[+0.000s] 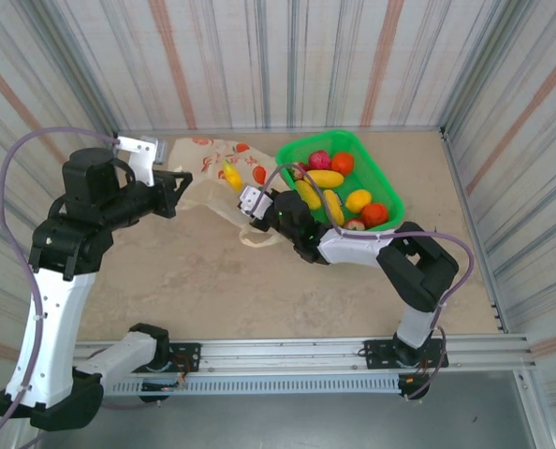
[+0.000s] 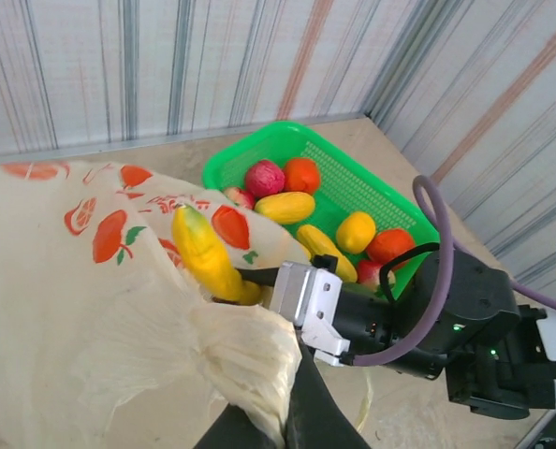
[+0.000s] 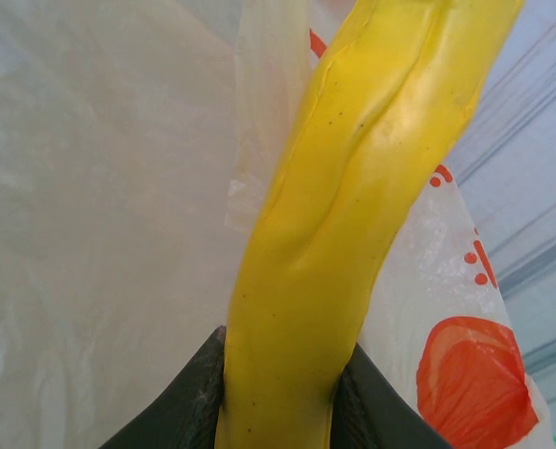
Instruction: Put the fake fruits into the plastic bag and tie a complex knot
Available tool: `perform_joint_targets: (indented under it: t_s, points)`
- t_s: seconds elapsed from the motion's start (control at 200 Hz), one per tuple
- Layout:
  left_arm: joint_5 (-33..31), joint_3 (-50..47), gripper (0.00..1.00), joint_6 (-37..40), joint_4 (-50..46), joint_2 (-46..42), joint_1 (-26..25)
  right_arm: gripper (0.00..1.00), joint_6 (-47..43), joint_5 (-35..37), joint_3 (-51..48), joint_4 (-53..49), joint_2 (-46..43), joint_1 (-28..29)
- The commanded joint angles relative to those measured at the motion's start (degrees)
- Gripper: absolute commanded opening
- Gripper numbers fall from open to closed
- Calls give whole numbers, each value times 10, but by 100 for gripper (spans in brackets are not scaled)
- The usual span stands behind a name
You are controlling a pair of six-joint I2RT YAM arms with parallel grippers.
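My right gripper should move about 6 cm back toward my base and about 1 cm down before it opens, because the banana's upper end is above the printed film at the bag's opening and the banana would fall onto that film if my right gripper let go now.
The cream plastic bag (image 1: 212, 168) with red and orange fruit prints lies at the back of the table, left of the green basket. My left gripper (image 1: 177, 182) is shut on a bunched part of the bag (image 2: 250, 360) and holds it up. My right gripper (image 1: 243, 192) is shut on a yellow banana (image 1: 231, 175), which stands at the bag's mouth (image 2: 208, 254). Seen from the right wrist, the banana (image 3: 343, 234) rises between the dark fingers (image 3: 180, 402) against the bag film (image 3: 100, 206). Several other fruits (image 1: 339, 192) lie in the basket.
The green plastic basket (image 1: 383, 178) sits at the back right, against the right arm's reach path. A loose bag handle (image 1: 257, 238) lies on the table under the right gripper. Striped walls close in the back and both sides.
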Motion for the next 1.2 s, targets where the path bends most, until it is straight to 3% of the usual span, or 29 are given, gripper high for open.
perform_joint_targets:
  t_s: [0.0, 0.145, 0.24, 0.421, 0.616, 0.792, 1.022, 1.087, 1.197]
  points:
    - [-11, -20, 0, 18, 7, -5, -6, 12, -52, 26, -6, -8, -42, -5]
    - [70, -21, 0, -32, 36, 37, 19, 15, -68, -49, -48, 32, -76, 13]
    - [122, 12, 0, -57, 43, 80, 33, 15, -91, -51, -64, 51, -79, 28]
    - [139, 51, 0, -77, 39, 122, 46, 15, -132, -36, -96, 89, -82, 45]
    - [147, 71, 0, -85, 37, 147, 69, 18, -149, -66, -120, 75, -99, 56]
    - [188, 91, 0, -92, 52, 150, 78, 20, -198, -105, -72, -117, -95, 52]
    - [186, 85, 0, -67, 47, 131, 57, 25, -177, -28, 10, -210, -56, 48]
    - [188, 76, 0, -61, 48, 122, 51, 33, -155, -13, 42, -250, -45, 40]
    - [164, 51, 0, -41, 37, 99, 40, 65, -123, 19, 88, -297, -31, 31]
